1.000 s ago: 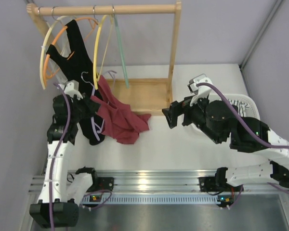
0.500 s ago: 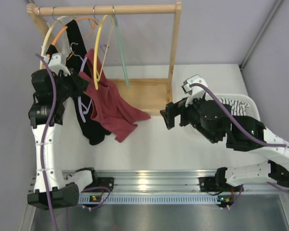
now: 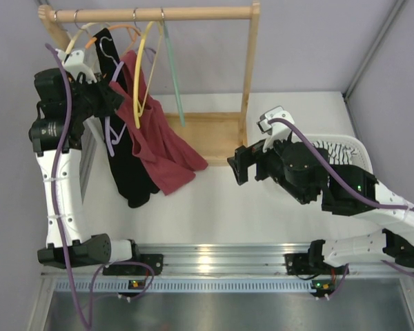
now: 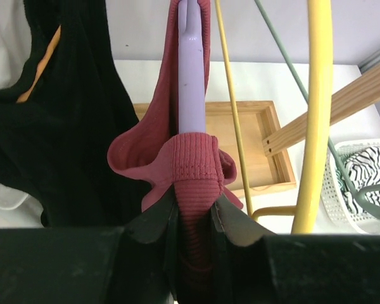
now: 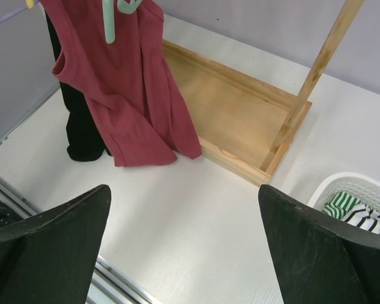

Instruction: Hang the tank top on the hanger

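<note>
The lavender hanger's hook is short of the wooden bar, so the left gripper should move about 7 cm outward and about 3 cm up to bring the hook over the bar before releasing it.
The maroon tank top (image 3: 159, 145) hangs draped over the lavender hanger (image 3: 111, 138) beside the rack, its hem trailing to the table. My left gripper (image 3: 114, 96) is raised near the rail and shut on the tank top's ribbed strap (image 4: 193, 164), which wraps the lavender hanger's arm (image 4: 191, 76); the jaws (image 4: 193, 221) pinch both. My right gripper (image 3: 236, 165) is open and empty above the table (image 5: 183, 240), right of the hanging tank top (image 5: 126, 95).
The wooden rail (image 3: 159, 14) carries a yellow hanger (image 3: 139, 76), a pale green hanger (image 3: 172, 76) and a black garment (image 3: 127, 172) on an orange hanger. The rack's wooden base tray (image 3: 207, 134) lies behind. A white basket (image 3: 359, 148) with striped cloth (image 5: 361, 215) sits on the right.
My left arm has risen up and left toward the rail, lifting the hanger and tank top off the table. The right gripper has shifted slightly left.
</note>
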Motion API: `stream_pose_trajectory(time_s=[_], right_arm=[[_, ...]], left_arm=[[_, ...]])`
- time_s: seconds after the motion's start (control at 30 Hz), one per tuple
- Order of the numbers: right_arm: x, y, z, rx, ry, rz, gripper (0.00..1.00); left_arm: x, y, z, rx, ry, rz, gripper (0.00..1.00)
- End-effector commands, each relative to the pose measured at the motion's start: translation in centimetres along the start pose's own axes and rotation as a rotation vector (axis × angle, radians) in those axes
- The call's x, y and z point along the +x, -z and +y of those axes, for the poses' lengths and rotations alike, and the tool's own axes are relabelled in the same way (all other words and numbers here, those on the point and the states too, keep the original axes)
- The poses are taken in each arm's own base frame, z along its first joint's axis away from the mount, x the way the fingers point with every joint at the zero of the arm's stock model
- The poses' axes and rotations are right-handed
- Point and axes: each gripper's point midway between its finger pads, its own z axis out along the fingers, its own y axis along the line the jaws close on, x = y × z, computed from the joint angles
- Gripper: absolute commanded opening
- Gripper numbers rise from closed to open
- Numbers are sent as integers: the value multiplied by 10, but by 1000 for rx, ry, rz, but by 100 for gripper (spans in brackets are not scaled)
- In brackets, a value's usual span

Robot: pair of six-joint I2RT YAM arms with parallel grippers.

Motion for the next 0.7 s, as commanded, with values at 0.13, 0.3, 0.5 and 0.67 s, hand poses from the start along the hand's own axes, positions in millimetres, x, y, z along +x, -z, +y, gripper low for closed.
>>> stream_pose_trajectory(time_s=[0.13, 0.3, 0.5, 0.67], right_arm=[[-16, 4, 0, -8, -20, -40, 100], [-14, 4, -2, -2, -20, -43, 100], [-11, 4, -3, 3, -13, -40, 100], [-8, 3, -5, 7, -6, -36, 100]], left_arm=[[-55, 10, -18, 27, -97, -125, 0], [-74, 10, -23, 12, -121, -155, 0], [-90, 6, -30, -5, -158, -185, 0], [-96, -4, -24, -57, -178, -198, 0]])
